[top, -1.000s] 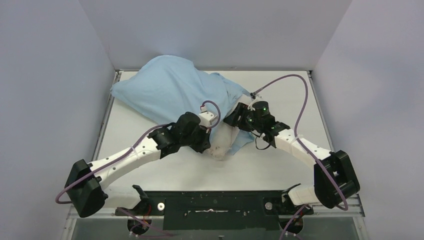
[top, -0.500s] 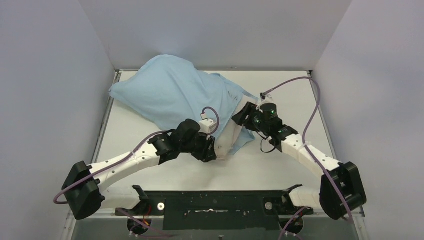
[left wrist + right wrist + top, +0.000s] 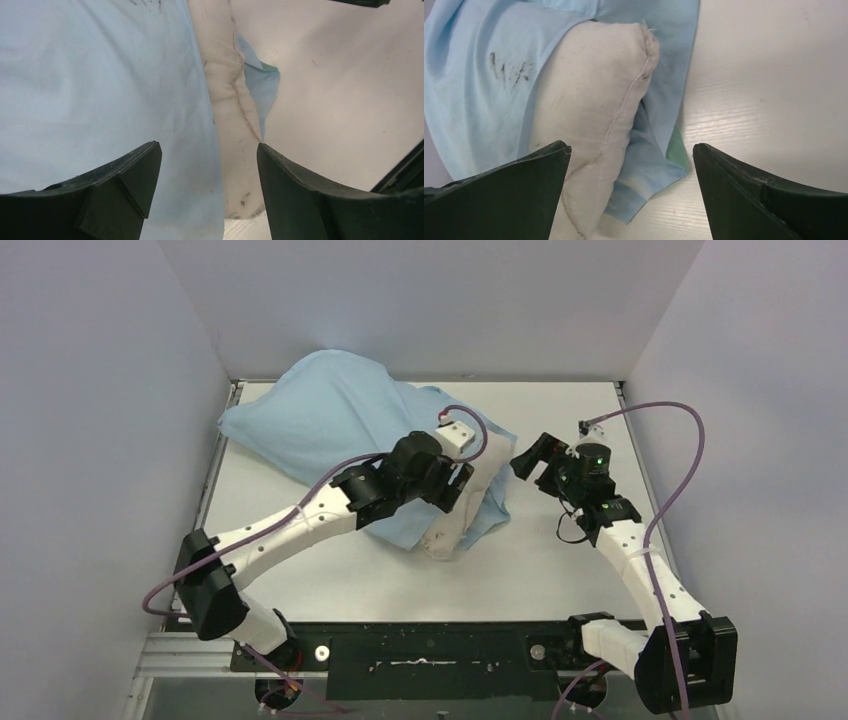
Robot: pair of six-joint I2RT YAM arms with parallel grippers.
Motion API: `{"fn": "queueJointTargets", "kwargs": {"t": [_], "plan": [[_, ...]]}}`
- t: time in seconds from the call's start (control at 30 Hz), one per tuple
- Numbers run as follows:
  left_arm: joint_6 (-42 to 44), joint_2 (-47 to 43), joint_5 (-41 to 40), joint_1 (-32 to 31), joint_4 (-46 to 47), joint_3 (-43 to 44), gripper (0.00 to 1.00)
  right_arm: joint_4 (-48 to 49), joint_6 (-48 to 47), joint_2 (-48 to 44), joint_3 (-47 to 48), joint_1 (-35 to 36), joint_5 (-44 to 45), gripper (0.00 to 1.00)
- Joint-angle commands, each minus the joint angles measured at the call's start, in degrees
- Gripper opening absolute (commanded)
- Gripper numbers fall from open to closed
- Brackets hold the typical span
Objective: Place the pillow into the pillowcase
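My left gripper is to take hold of the pillow's exposed seamed end [image 3: 461,514] [image 3: 233,139] beside the hem next. That leaves the under-layer of the pillowcase free for my right gripper.
The pillowcase [image 3: 330,425], plain light blue side up, lies bulging from the back left to the table's middle. The off-white pillow [image 3: 455,530] fills it, and its dingy seamed end pokes out of the open mouth at the near right. My left gripper [image 3: 452,490] hovers open just above that mouth; in its wrist view the left gripper [image 3: 207,146] straddles the pillowcase [image 3: 100,75] hem and the bare pillow [image 3: 227,110]. My right gripper [image 3: 527,455] stands open to the right, clear of the cloth. Between the right gripper's [image 3: 631,147] fingertips show the pillow [image 3: 589,90], the pillowcase [image 3: 474,100] and a green inner corner [image 3: 679,150].
The white table [image 3: 560,570] is walled by grey panels on the left, back and right. A black rail [image 3: 430,650] with both arm bases runs along the near edge. Purple cables loop above each wrist.
Both grippers have opened and let go of the cloth. The left arm swung back and right over the pillowcase mouth. The right arm drew away to the right.
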Motion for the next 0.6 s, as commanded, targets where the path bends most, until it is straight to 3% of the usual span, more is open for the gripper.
{"fn": "queueJointTargets", "kwargs": {"t": [0.0, 0.3, 0.57], "plan": [[8.24, 8.07, -10.44, -4.18, -2.46, 8.43, 0.71, 1.19, -1.12, -0.58, -0.80, -5.06, -3.32, 1.00], [14.17, 27.51, -23.65, -8.09, -10.00, 25.81, 0.78, 3.50, -0.04, -0.98, -5.72, -14.58, -10.40, 1.00], [13.13, 34.91, -21.67, -8.78, -10.01, 27.21, 0.80, 3.87, -0.73, -1.46, -7.44, -19.75, -14.33, 1.00]]}}
